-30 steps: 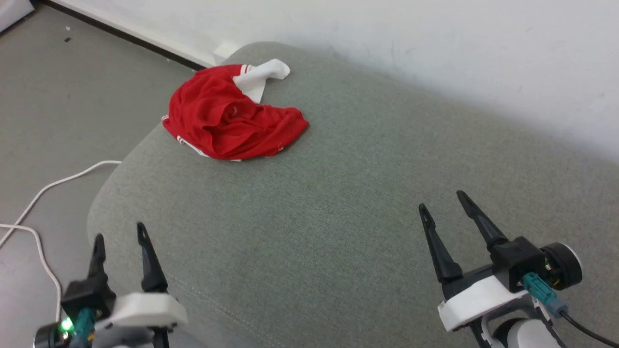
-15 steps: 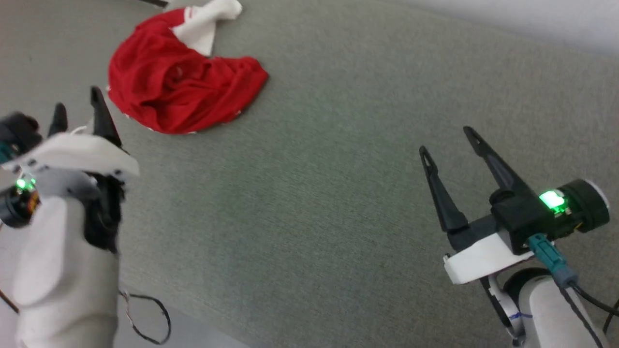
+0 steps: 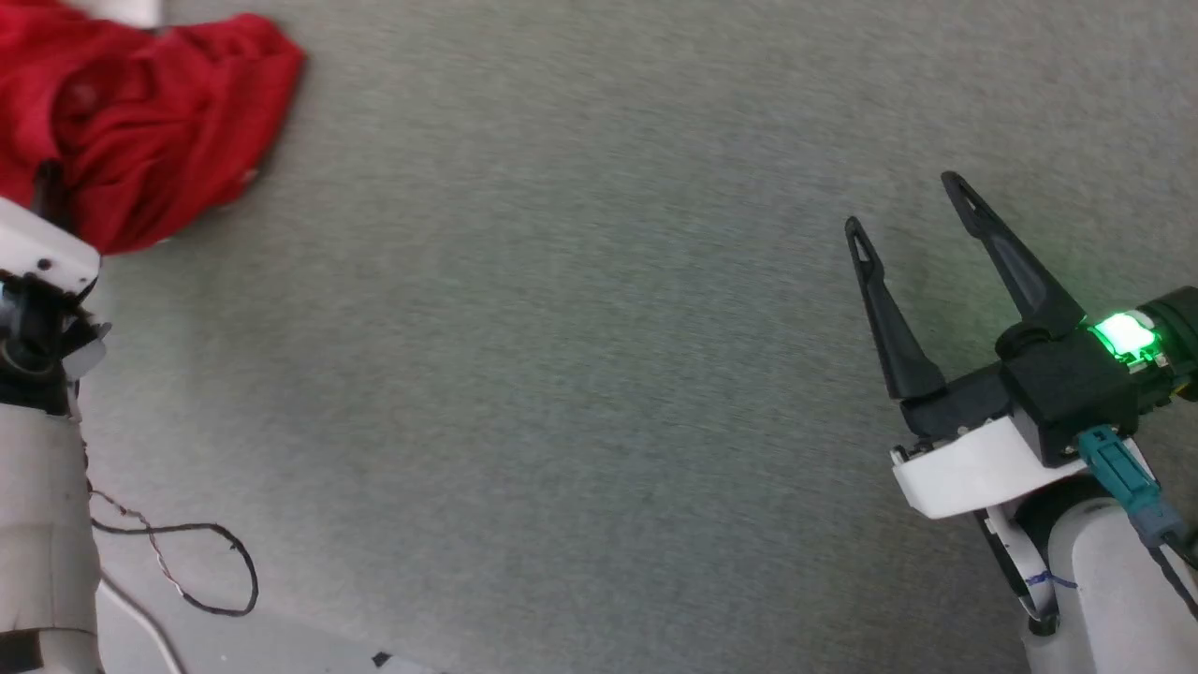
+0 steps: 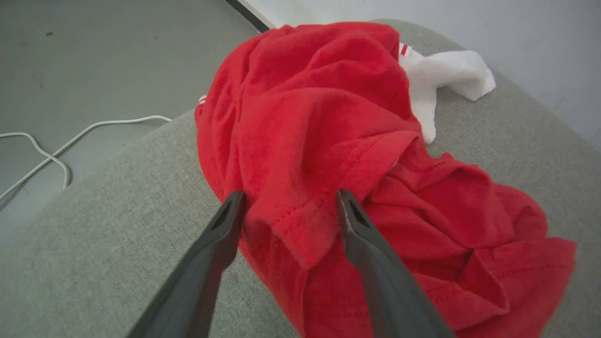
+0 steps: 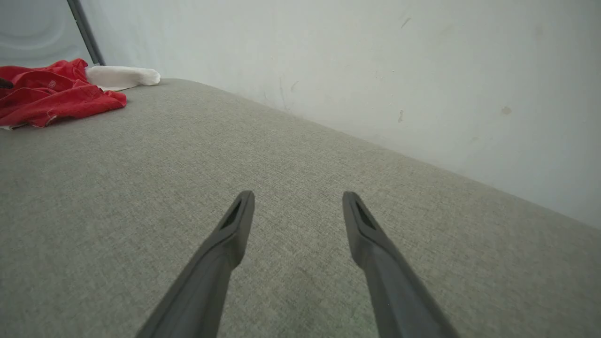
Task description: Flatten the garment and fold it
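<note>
The crumpled garment needs to be flattened, so I will grab it next by its folded hem [image 4: 301, 228] with my left gripper.
The garment [image 4: 328, 117] is a crumpled red shirt with a white sleeve [image 4: 446, 75], heaped near the rounded corner of a grey cushion [image 4: 108, 225]. My left gripper [image 4: 290, 195] is open and straddles a folded red hem at the heap's near edge. In the head view the garment [image 3: 140, 112] lies at the top left, with one dark left finger [image 3: 47, 192] against it. My right gripper [image 3: 905, 204] is open and holds nothing, hovering over bare cushion far to the right. The right wrist view shows that gripper [image 5: 298, 195] with the garment [image 5: 51, 94] far off at the left.
A pale wall [image 5: 375, 70] borders the cushion's far side. Grey floor [image 4: 94, 56] with a white cable [image 4: 70, 141] lies beyond the cushion's left edge. A thin black wire [image 3: 187, 562] loops beside my left forearm. Broad bare cushion [image 3: 562, 374] stretches between the grippers.
The head camera has tilted down, shifting the whole picture. My left arm has come down to the garment, and its open fingers now straddle the red hem. The right gripper stays open.
</note>
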Controlling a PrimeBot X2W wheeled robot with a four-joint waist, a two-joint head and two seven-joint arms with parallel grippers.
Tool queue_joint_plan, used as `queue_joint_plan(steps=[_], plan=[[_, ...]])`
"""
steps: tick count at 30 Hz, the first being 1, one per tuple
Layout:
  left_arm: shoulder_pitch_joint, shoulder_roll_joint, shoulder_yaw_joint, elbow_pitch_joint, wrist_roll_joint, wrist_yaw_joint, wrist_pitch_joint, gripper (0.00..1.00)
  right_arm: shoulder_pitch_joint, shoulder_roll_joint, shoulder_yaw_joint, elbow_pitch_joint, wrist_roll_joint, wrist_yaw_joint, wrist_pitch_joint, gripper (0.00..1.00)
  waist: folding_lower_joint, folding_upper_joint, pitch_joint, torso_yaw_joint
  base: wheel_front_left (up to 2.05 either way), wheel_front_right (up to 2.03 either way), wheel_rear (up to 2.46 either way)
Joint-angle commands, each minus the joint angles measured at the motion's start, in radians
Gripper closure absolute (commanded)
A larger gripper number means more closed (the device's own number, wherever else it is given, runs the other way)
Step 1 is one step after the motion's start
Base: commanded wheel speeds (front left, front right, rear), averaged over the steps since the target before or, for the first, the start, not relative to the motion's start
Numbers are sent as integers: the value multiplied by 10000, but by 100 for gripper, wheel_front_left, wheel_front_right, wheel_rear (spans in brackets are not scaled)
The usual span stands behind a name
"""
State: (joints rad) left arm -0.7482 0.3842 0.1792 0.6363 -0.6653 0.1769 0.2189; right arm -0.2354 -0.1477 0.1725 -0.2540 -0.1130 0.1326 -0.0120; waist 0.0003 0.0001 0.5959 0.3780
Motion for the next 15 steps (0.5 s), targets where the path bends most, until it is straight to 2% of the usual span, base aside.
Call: queue_joint_plan(steps=[1,5,6,7,9,12,15], plan=[[-200,79,127,174,-161,-3,132,0,-175,-32,42,-56,77,-19,-98,0,-3,-1,1071,-1119,0,0,0],[-294,237,243,595,-433,-69,628,0,-253,60,116,84,156,-19,-261,0,-3,-1,986,-1338,0,0,0],[-302,270,262,690,-499,-116,734,12,-265,92,149,149,174,-19,-309,0,-3,-1,910,-1389,0,0,0],[-314,301,280,785,-559,-154,836,35,-271,123,184,233,198,-19,-360,0,-3,-1,812,-1440,0,0,0],[-320,397,266,940,-592,-222,964,100,-267,202,256,444,263,-19,-489,0,-3,-1,527,-1548,0,0,0],[-236,857,270,934,-235,-168,333,100,-223,360,328,785,358,-19,-725,0,-3,-1,-40,-1716,0,0,0],[-142,1364,375,752,222,-139,-969,100,-79,535,301,1191,452,-19,-976,0,-3,-1,-840,-1856,0,0,0]])
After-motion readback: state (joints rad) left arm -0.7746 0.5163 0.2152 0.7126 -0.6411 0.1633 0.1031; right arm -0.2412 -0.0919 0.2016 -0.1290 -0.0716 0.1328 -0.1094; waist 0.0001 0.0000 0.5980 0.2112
